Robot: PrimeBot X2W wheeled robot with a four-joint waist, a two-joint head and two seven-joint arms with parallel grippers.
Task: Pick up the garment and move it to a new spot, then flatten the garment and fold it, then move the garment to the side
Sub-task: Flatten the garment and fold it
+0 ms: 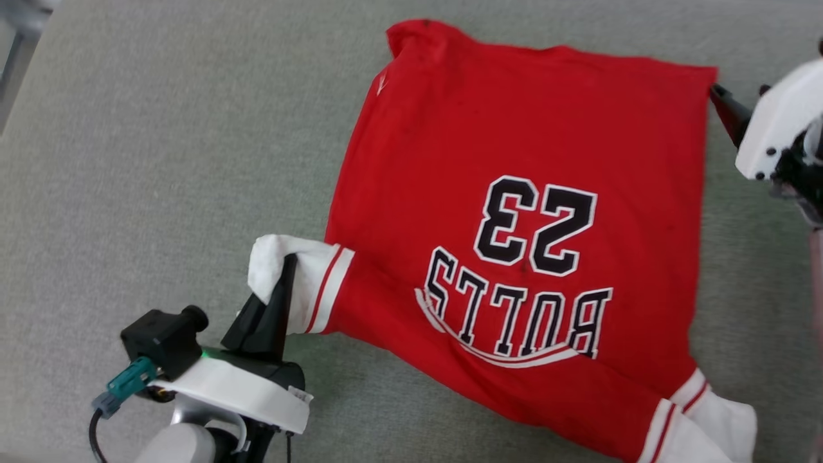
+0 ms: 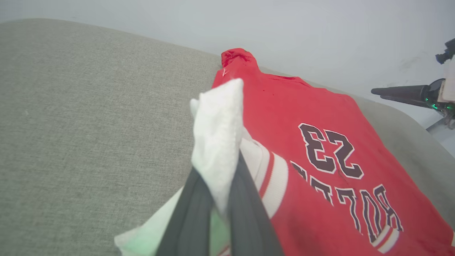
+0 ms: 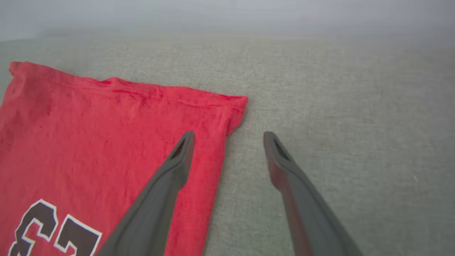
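Note:
My right gripper should next grab the red garment by its hem corner (image 1: 706, 76) (image 3: 239, 104) to fold it.
The garment (image 1: 514, 148), a bright red shirt with black "23" lettering, lies spread on a grey cloth surface (image 1: 161, 161), its print upside down in the head view. My left gripper (image 1: 283, 273) is shut on its white sleeve end (image 1: 273, 263), which stands up between the fingers (image 2: 245, 199) in the left wrist view, beside the red body (image 2: 302, 106). My right gripper (image 3: 229, 137) hangs open above the shirt's far right corner (image 3: 234, 103), one finger over the red cloth (image 3: 106, 135), the other over bare grey fabric. Another white sleeve end (image 1: 720, 418) lies at the lower right.
The grey cloth surface (image 3: 337, 89) stretches wide to the left of the shirt and beyond its far hem. A pale wall (image 2: 320, 32) rises behind it. The right arm's white wrist housing (image 1: 778, 122) sits at the right edge.

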